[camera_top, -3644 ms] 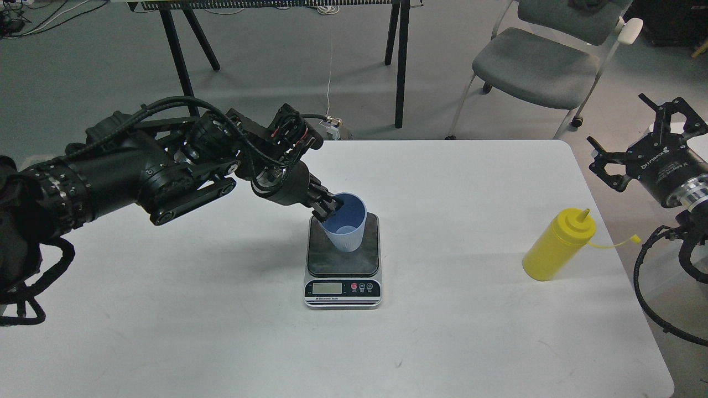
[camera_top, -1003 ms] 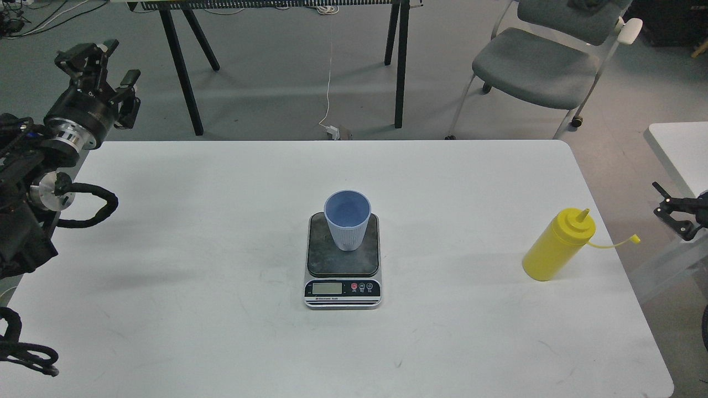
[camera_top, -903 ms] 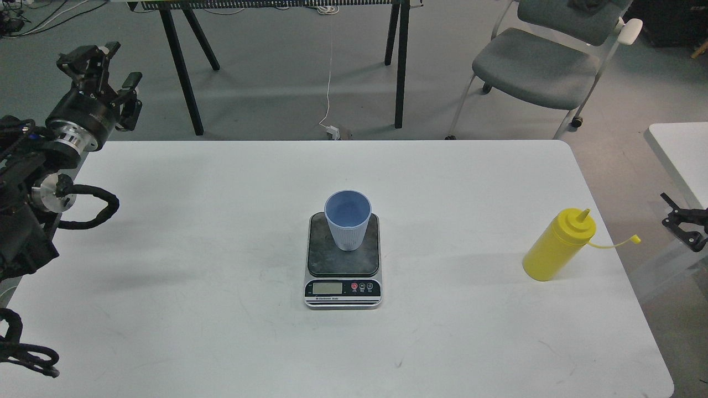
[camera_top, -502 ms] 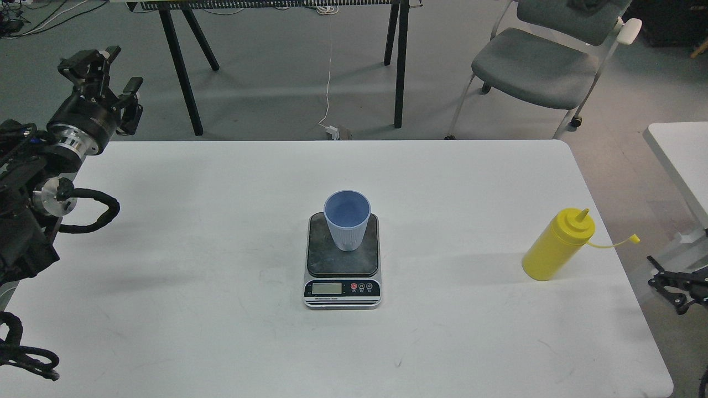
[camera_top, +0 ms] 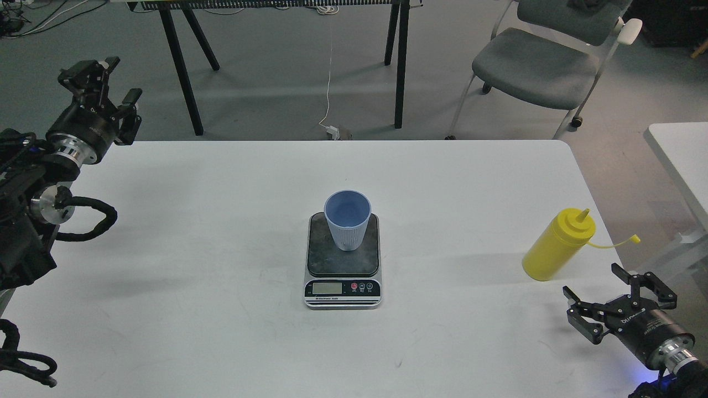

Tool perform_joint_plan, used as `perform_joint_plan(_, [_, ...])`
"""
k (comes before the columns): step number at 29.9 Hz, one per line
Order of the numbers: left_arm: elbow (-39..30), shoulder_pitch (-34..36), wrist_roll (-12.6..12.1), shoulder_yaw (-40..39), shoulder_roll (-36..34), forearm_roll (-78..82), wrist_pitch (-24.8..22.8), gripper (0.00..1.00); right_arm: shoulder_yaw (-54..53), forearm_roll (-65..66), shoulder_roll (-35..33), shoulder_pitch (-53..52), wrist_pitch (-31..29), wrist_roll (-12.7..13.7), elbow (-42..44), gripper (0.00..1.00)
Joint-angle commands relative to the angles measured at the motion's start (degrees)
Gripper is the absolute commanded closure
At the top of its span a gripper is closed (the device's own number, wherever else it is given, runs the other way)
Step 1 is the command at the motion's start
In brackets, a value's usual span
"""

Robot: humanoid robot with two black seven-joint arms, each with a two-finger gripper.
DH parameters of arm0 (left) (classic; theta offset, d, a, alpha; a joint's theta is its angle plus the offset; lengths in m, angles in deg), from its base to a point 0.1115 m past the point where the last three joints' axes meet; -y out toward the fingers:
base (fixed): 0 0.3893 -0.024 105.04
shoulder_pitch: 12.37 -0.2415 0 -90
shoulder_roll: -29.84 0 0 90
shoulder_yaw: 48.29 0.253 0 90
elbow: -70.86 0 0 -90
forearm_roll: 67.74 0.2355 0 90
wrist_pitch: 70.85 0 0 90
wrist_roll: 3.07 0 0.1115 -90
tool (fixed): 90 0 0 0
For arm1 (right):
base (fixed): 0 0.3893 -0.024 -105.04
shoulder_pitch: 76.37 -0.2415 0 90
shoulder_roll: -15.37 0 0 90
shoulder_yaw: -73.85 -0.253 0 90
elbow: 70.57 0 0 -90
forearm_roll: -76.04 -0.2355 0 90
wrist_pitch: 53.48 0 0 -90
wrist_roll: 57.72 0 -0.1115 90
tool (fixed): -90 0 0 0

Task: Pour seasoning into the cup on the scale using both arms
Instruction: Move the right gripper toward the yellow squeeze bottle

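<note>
My right gripper picks up the yellow seasoning bottle by its cylindrical body [camera_top: 549,253] next, to pour seasoning into the cup [camera_top: 347,220].
The light blue ribbed cup [camera_top: 347,220] stands upright on the dark platform of the small scale [camera_top: 343,273] at the middle of the white table [camera_top: 221,309]. The yellow seasoning bottle [camera_top: 557,245] stands upright near the table's right edge, its tip cap hanging off on a tether. My left gripper [camera_top: 102,83] is open and empty, raised past the table's far left corner. My right gripper [camera_top: 614,293] is open and empty at the table's front right, just below the bottle and apart from it.
A grey chair [camera_top: 545,61] stands beyond the table's far right. Black table legs [camera_top: 180,61] stand behind the far edge. Another white table [camera_top: 683,160] is at the right edge. The table's right edge runs close to the bottle.
My left gripper let go of the cup and drew back to the far left. My right gripper dropped along the right edge and came in over the table's front right corner.
</note>
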Motion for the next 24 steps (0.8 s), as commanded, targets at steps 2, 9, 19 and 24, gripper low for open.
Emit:
perform_joint_plan(2, [-0.01, -0.05, 0.0, 0.0, 0.04, 0.13, 0.0, 0.34, -1.05, 0.22, 2.02, -0.52, 0.0, -0.15, -0.39, 0.0])
perform_joint_plan(9, [-0.01, -0.4, 0.0, 0.08, -0.4, 0.4, 0.0, 0.34, -2.8, 0.57, 3.6, -0.88, 0.0, -0.06, -0.04, 0.0])
perform_joint_plan(19, [-0.1, -0.4, 0.0, 0.26, -0.49, 0.57, 0.0, 0.34, -4.74, 1.71, 5.36, -1.49, 0.0, -0.33, 0.31, 0.0])
perform_joint_plan(24, [-0.1, -0.31, 0.0, 0.35, -0.32, 0.57, 0.0, 0.33, -5.01, 1.8, 5.53, -2.9, 0.0, -0.68, 1.71, 0.0])
